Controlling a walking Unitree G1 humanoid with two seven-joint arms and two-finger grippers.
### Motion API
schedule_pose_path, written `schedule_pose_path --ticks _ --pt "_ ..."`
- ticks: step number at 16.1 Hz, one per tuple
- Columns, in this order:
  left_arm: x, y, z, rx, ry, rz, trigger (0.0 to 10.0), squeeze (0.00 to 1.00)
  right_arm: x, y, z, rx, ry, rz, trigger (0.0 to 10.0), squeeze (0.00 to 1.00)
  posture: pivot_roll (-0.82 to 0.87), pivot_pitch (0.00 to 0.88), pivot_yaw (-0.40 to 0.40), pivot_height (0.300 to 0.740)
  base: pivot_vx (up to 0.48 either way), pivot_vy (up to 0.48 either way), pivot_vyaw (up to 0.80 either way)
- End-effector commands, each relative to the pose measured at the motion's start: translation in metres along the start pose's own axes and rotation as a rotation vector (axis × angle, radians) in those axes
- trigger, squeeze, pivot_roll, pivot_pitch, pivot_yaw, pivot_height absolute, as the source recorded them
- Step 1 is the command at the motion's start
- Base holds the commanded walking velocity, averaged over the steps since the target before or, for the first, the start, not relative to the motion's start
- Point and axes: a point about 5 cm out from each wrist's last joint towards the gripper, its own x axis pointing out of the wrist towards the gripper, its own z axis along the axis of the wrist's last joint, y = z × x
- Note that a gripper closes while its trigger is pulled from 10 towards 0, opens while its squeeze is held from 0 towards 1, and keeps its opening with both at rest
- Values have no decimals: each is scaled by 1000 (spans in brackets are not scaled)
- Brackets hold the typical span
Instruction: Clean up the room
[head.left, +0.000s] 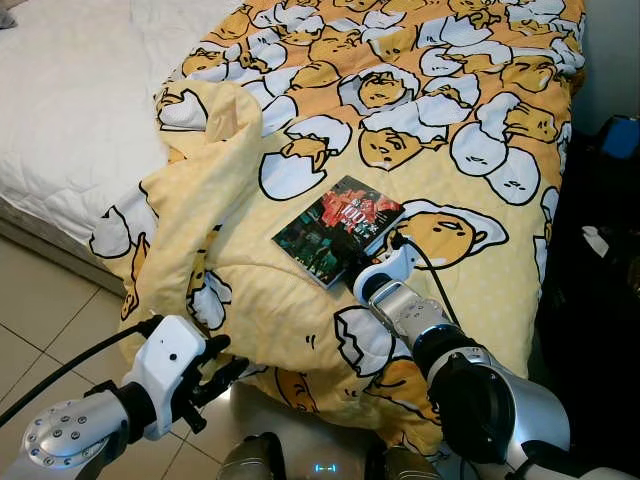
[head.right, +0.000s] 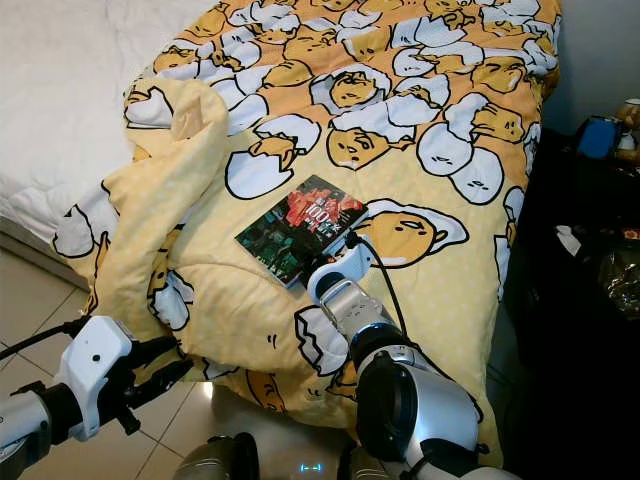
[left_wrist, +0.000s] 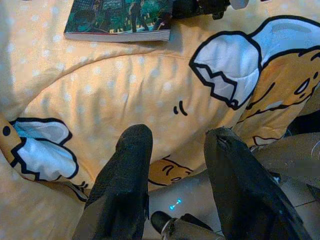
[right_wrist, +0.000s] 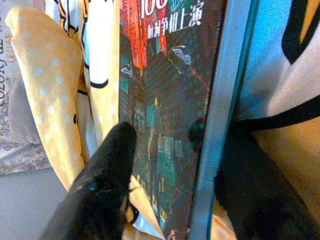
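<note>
I need to grab the book next with my right gripper by its thin page edge, because its broad cover is wider than my open fingers.
A dark paperback book (head.left: 338, 228) with red print lies on the yellow egg-patterned blanket (head.left: 430, 120) near the foot of the bed. My right gripper (head.left: 366, 263) is at the book's near corner. In the right wrist view one black finger (right_wrist: 112, 165) is over the cover (right_wrist: 170, 100) and the other sits past the page edge, but the gripper (right_wrist: 180, 145) is still open and not yet shut on the book. My left gripper (head.left: 215, 370) hangs low by the blanket's drooping edge. It is open, and there is nothing between its fingers (left_wrist: 125, 170).
A bare white mattress (head.left: 70, 100) shows at the left of the bed, with tiled floor (head.left: 40, 300) below it. On the right a dark side table (head.right: 590, 250) carries a blue object (head.right: 598, 135) and clutter. The blanket bunches in a fold (head.left: 210, 170) at the left.
</note>
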Motion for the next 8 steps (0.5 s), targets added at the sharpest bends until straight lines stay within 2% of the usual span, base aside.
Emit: schedule_pose_path --ticks 1,8 --pt "-1 -1 4 10 -11 0 10000 0 4 10 -4 -8 16 18 0 0 138 182 28 740 0 0 0" --pt "1 -1 6 13 -21 3 10000 0 4 11 -4 -18 19 22 0 0 142 173 23 740 0 0 0"
